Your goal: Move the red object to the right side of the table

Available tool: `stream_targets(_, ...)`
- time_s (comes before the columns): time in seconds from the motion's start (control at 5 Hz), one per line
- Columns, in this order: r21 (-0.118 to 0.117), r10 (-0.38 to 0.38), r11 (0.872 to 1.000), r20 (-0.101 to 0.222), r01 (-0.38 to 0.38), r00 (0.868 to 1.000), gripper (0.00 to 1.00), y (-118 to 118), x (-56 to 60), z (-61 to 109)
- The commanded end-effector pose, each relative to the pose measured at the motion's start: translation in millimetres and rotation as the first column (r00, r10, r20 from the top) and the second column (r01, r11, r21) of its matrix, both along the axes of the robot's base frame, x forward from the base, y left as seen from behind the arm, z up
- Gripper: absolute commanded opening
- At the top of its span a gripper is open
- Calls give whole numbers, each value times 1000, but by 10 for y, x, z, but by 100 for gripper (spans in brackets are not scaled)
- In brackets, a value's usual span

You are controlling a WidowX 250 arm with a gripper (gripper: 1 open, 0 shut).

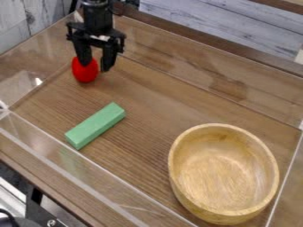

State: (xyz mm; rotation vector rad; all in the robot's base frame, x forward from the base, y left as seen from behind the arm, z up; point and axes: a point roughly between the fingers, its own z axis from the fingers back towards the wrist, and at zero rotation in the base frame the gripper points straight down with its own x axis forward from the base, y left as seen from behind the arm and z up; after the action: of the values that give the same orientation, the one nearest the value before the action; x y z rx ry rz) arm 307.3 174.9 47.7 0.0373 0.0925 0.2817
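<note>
The rounded toy should be grabbed next by its top, so that my gripper can move the red toy to the right side of the table.
The red object is a small matte rounded toy lying on the table at the far left, close to the clear wall. My black gripper hangs directly over it, fingers pointing down. The fingers stand apart, straddling the toy's upper right side, and its top is partly hidden behind them. I cannot tell whether the pads touch the toy. Its lower left part shows below the fingers.
A green rectangular block lies diagonally in the front left area. A large wooden bowl stands at the front right. Clear acrylic walls edge the tabletop, and the left one is near the gripper.
</note>
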Motion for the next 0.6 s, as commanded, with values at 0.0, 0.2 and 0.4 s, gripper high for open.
stream_targets(0.0, 31, 21, 999, 42, -22, 999, 100, 208, 115, 75)
stream_targets(0.2, 23, 2, 1000, 27, -3, 1000, 100, 286, 131, 114)
stream_targets(0.4, 15, -6, 1000, 14, 6, 1000, 100, 359, 134, 149)
